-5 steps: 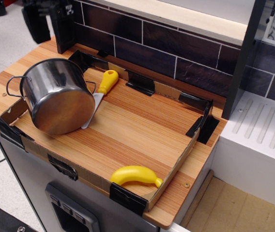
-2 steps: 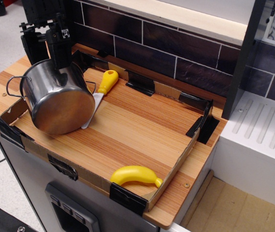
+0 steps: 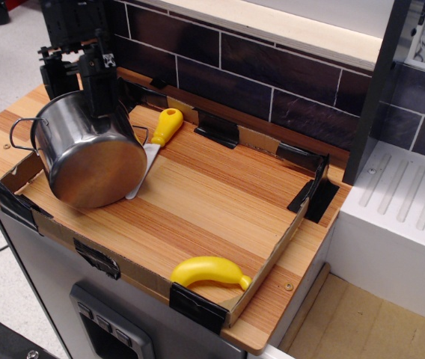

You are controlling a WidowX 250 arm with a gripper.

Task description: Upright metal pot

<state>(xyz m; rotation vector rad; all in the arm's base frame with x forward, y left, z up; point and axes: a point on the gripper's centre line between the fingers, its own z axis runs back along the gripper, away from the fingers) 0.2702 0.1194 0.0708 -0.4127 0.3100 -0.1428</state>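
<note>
I will stand the metal pot upright on the pot's round base (image 3: pixel 99 171), so next my gripper will grab the pot by its rim (image 3: pixel 50 104).
The metal pot (image 3: pixel 93 153) is shiny steel and lies tipped on its side at the left of the wooden board, with its round base facing me. One wire loop handle (image 3: pixel 19 132) shows at its left. My black gripper (image 3: pixel 75 88) hangs over the pot's upper back end with its jaws open. One finger (image 3: pixel 102 93) stands in front of the pot's upper wall and the other (image 3: pixel 50 80) is at the pot's back left. I cannot tell whether the fingers touch the pot.
A knife with a yellow handle (image 3: pixel 166 126) lies right of the pot, its blade reaching under it. A yellow banana (image 3: pixel 209 271) lies at the front edge. A low cardboard rim (image 3: pixel 274 258) with black tape borders the board. A dark tiled wall (image 3: pixel 272 82) stands behind.
My gripper has come down and slightly right from above the back left corner onto the pot's upper end. The pot, knife and banana have not moved.
</note>
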